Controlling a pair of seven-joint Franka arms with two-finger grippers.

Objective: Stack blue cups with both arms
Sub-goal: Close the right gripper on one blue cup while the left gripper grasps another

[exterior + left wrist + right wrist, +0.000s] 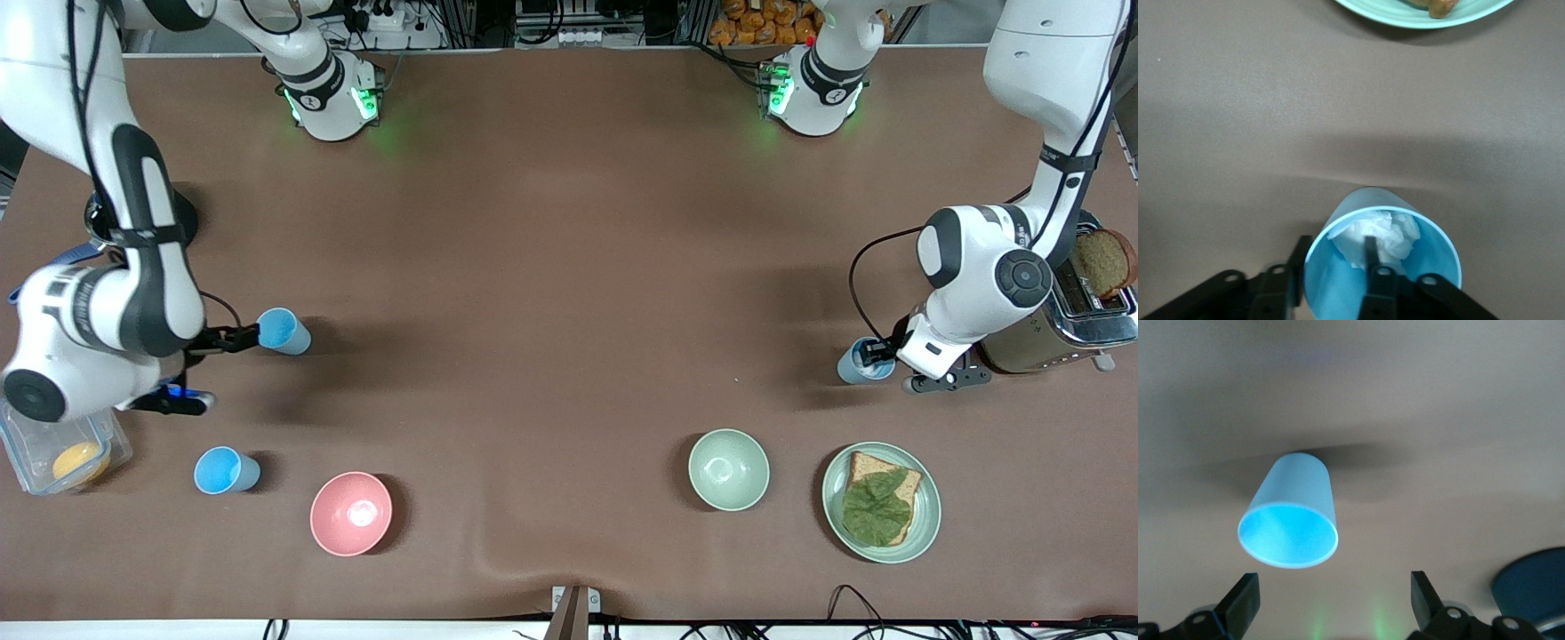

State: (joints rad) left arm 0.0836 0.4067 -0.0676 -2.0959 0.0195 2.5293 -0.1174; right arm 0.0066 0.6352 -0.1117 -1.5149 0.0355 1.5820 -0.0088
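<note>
Next, my right gripper picks up this blue cup by its open rim to stack it with the blue cup beside the toaster.
One blue cup, sky-blue inside, stands toward the right arm's end of the table. My right gripper is beside it, open and empty. In the right wrist view the cup lies just ahead of the gripper, not between the fingers. The other blue cup, with white crumpled paper inside, stands beside the toaster. My left gripper is at its rim. In the left wrist view one finger is inside the cup and the other is outside its wall, with a gap between them.
A brighter blue cup and a pink bowl stand near the front edge. A green bowl and a plate with bread and lettuce are near the left gripper. A toaster and a clear container sit at the table's ends.
</note>
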